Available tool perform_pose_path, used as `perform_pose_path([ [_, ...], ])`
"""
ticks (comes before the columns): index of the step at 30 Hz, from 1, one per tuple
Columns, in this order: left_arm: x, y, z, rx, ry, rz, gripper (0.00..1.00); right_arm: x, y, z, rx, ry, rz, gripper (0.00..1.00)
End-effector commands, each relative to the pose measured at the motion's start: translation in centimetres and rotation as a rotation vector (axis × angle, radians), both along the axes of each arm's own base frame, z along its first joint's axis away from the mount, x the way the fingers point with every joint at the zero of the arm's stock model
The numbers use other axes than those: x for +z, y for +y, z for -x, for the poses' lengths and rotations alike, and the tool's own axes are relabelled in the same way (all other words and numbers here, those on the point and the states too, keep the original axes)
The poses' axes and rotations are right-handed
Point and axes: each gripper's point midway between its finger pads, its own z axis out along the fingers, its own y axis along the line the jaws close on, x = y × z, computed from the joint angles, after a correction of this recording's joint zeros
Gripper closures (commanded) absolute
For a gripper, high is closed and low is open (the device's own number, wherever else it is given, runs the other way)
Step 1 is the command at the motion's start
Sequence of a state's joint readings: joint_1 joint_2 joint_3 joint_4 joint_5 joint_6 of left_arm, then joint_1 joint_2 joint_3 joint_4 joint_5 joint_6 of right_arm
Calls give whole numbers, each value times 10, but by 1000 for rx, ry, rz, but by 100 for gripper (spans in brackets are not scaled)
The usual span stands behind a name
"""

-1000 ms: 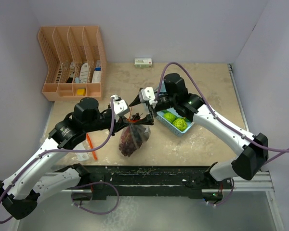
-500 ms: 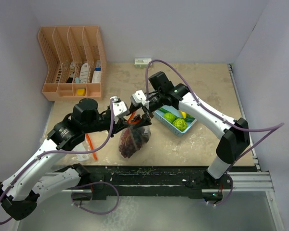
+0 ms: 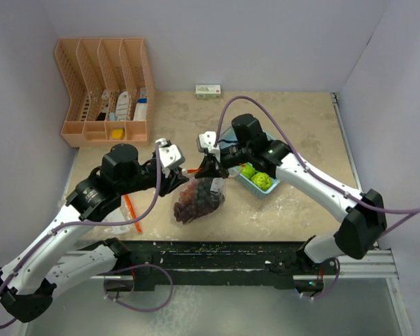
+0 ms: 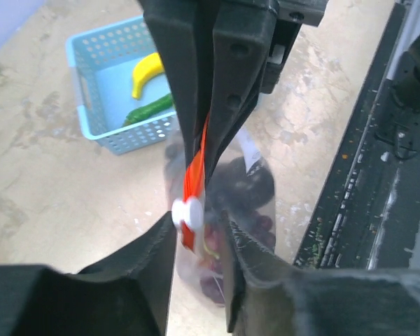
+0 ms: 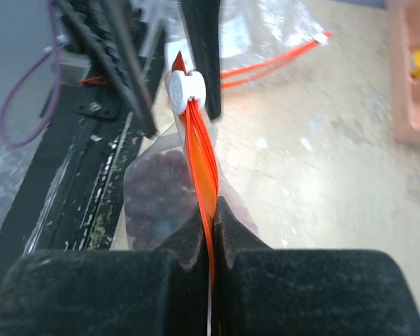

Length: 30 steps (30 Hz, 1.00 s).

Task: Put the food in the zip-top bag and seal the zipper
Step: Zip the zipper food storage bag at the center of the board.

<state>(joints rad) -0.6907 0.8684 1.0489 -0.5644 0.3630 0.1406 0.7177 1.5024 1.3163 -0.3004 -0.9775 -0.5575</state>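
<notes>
The left gripper pinches the bag's orange zipper strip (image 5: 201, 157) at its end (image 5: 179, 64) beside the white slider next, which leaves the slider free to seal the zipper.
The clear zip-top bag (image 3: 198, 201) hangs just above the table with the dark red-purple grape bunch (image 4: 246, 187) inside. My right gripper (image 5: 211, 210) is shut on the bag's orange zipper strip (image 5: 201, 157). At the strip's other end sits the white slider (image 4: 185, 211), at the tips of my left gripper (image 4: 199, 227). Those jaws stand a little apart around the bag's top edge. The light-blue basket (image 4: 91, 105) holds a yellow banana (image 4: 146, 71) and a long green vegetable (image 4: 148, 109). Two bumpy lime-green fruits (image 3: 255, 176) show in it from above.
A second zip-top bag (image 5: 266, 31) with an orange zipper lies flat on the table near the left arm. The orange desk organizer (image 3: 105, 91) stands at the back left, a small box (image 3: 208, 90) by the back wall. The black front rail (image 3: 217, 252) runs in front of the bag.
My right gripper moved down a little and closed on the zipper strip. My left jaws have widened slightly, and the bag has shifted a little to the right.
</notes>
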Motion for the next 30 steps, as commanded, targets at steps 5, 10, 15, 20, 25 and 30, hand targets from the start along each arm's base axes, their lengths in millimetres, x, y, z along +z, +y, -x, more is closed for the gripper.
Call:
perform_pose_path([
  [5,17,12,-9,87,-138,78,52,59,-8,-28,-285,-19,-151,100],
  [10,15,12,-19,127,-170,103,42,55,-10,-8,-194,0,-143,100],
  [15,21,9,-32,178,-198,163,39,56,-16,4,-149,-11,-144,100],
  [20,30,-1,-35,164,-227,263,44,57,-17,7,-147,-10,-149,100],
  [25,37,-7,-39,172,-242,337,57,56,-17,6,-152,-5,-145,100],
  [30,42,-9,-36,155,-255,385,57,56,-17,6,-156,0,-145,100],
])
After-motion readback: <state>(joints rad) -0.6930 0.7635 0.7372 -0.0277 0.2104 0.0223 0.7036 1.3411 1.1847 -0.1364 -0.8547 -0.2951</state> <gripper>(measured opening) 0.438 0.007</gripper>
